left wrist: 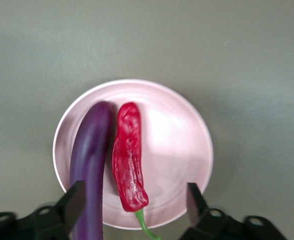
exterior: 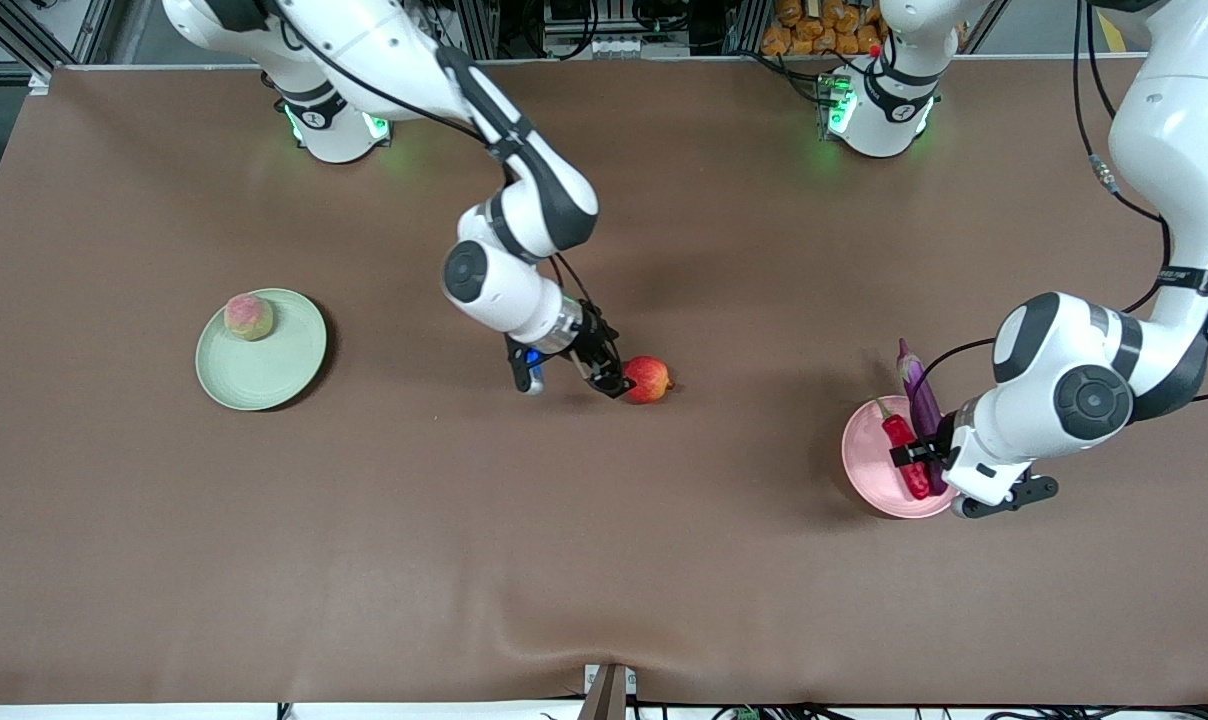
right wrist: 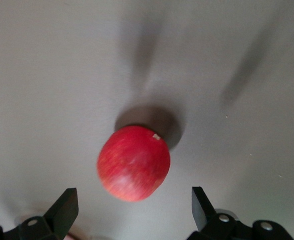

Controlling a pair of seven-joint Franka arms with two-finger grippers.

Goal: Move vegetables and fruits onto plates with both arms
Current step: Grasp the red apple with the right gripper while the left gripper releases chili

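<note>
My right fingers would miss the red apple if I closed now, because they stop short of its near side. I should lower them about 3 cm and move about 3 cm toward the apple first.
The purple eggplant and the red chili pepper lie side by side on the pink plate. My left gripper hangs open just above them, its fingers wide to either side, holding nothing. The red apple rests on the table mid-way between the plates. My right gripper is open, low beside the apple without touching it. The peach sits on the green plate toward the right arm's end.
A brown cloth covers the whole table. The two arm bases stand along the edge farthest from the front camera. A small clamp sits at the nearest edge.
</note>
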